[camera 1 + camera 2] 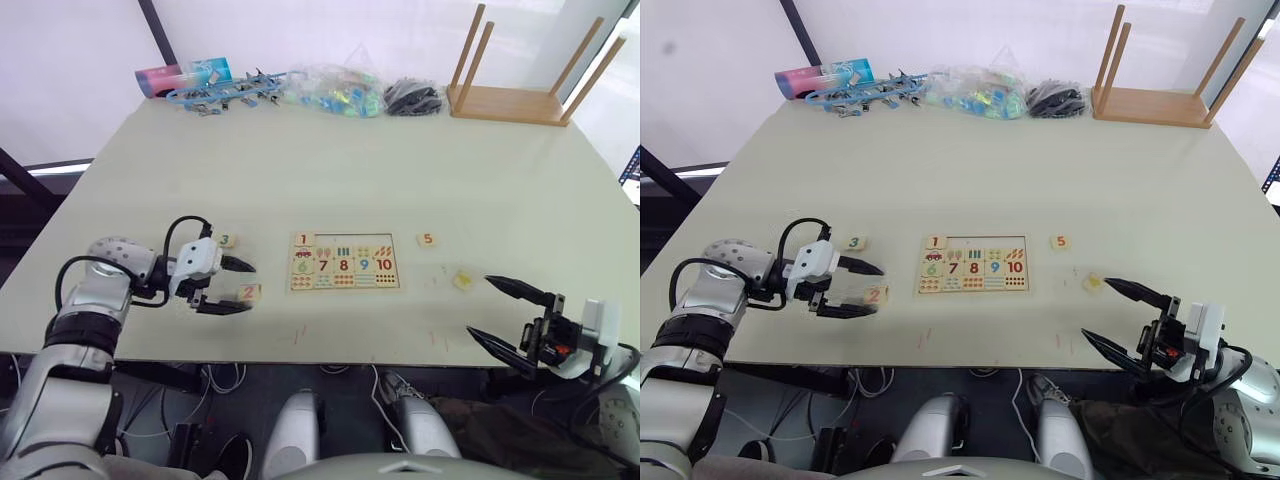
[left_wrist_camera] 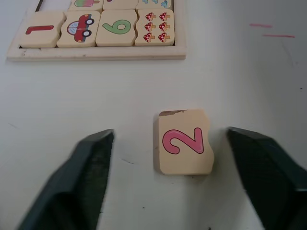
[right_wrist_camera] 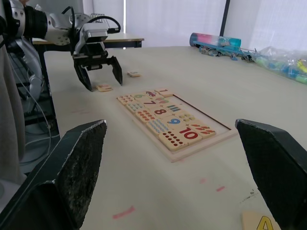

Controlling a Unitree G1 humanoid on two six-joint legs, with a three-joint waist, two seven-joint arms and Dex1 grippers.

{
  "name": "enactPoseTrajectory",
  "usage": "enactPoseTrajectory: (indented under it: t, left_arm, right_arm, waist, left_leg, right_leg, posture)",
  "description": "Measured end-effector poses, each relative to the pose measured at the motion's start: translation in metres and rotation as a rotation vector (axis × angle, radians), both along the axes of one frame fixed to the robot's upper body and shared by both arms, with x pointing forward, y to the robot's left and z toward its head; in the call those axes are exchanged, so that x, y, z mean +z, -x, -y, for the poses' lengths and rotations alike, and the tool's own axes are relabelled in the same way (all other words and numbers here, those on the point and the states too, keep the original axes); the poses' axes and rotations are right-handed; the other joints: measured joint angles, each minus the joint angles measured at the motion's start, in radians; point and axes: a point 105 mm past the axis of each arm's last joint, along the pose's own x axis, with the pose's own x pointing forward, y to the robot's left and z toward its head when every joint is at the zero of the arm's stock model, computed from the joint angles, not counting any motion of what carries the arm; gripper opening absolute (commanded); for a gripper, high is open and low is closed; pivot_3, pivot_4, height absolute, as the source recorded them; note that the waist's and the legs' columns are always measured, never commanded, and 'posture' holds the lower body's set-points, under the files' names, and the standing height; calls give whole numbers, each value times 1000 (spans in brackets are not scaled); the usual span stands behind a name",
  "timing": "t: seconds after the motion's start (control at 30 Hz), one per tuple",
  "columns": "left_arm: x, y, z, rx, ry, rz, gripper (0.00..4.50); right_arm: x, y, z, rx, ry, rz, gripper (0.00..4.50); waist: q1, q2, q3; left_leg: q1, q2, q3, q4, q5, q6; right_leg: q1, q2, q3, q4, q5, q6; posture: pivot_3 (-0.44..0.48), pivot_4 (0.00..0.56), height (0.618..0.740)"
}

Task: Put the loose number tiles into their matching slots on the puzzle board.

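Observation:
My left gripper grabs the tile's straight and wavy edges next, so that the pink 2 tile's printed side [image 2: 184, 143] stays free to show in the board.
The puzzle board [image 1: 344, 272] lies at the middle of the table. The red 1 tile [image 1: 304, 240] sits in the leftmost slot, and the other slots [image 1: 355, 242] in the top row are empty. My left gripper [image 1: 250, 287] is open and low over the table, its fingers [image 2: 91, 177] on either side of the pink 2 tile [image 2: 184, 142] without touching it. The green 3 tile [image 1: 227, 240] lies just beyond that gripper. The orange 5 tile [image 1: 428, 239] lies right of the board. The yellow 4 tile [image 1: 462, 281] is in front of it. My right gripper [image 1: 479, 305] is open by the table's front edge, near the 4.
At the back right stands a wooden rack with upright dowels [image 1: 505, 100]. Along the back edge lie a bag of coloured pieces [image 1: 330, 90], a black bundle [image 1: 413, 98], blue items [image 1: 225, 92] and a tube [image 1: 183, 75]. The table's front edge [image 1: 380, 355] is close under both grippers.

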Motion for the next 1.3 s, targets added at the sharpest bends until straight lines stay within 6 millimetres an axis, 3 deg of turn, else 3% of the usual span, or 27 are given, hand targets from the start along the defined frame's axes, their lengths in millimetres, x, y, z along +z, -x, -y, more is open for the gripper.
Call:
enactPoseTrajectory:
  t: [0.47, 0.57, 0.77, 1.17, 1.3]
  left_arm:
    - [2, -1, 0, -44, -83, -43, 4471]
    - [2, -1, 0, -38, -87, -55, 3626]
    - [1, -2, -3, -23, -85, -55, 949]
    - [2, -2, -2, -3, -36, -71, 960]
    - [18, -12, 3, 11, -4, -51, 960]
  right_arm:
    - [-2, 2, 2, 13, 22, -7, 4500]
    - [-3, 1, 3, 8, 22, -10, 4500]
    - [-5, 0, 4, 6, 24, -17, 4500]
    - [-5, 0, 5, 11, 27, -8, 4500]
    - [-5, 0, 4, 8, 23, 0, 4500]
  waist:
    - [0, 0, 0]
    - [-1, 1, 0]
    - [-1, 3, -2]
    - [-1, 3, -2]
    - [4, 2, -1]
  left_leg:
    - [0, 0, 0, 0, 0, 0]
    - [0, 0, 0, 0, 0, 0]
    - [1, 0, 0, 0, 0, 0]
    - [0, 0, 0, 0, 0, 0]
    - [-1, 0, -1, 2, 0, 0]
  right_leg:
    - [0, 0, 0, 0, 0, 0]
    - [0, 0, 0, 0, 0, 0]
    - [0, 0, 0, 0, 0, 0]
    - [0, 0, 0, 0, 0, 0]
    - [0, 0, 0, 0, 0, 0]
  posture:
    - [0, 150, 740]
    - [0, 150, 740]
    - [0, 150, 740]
    - [0, 150, 740]
    - [0, 150, 740]
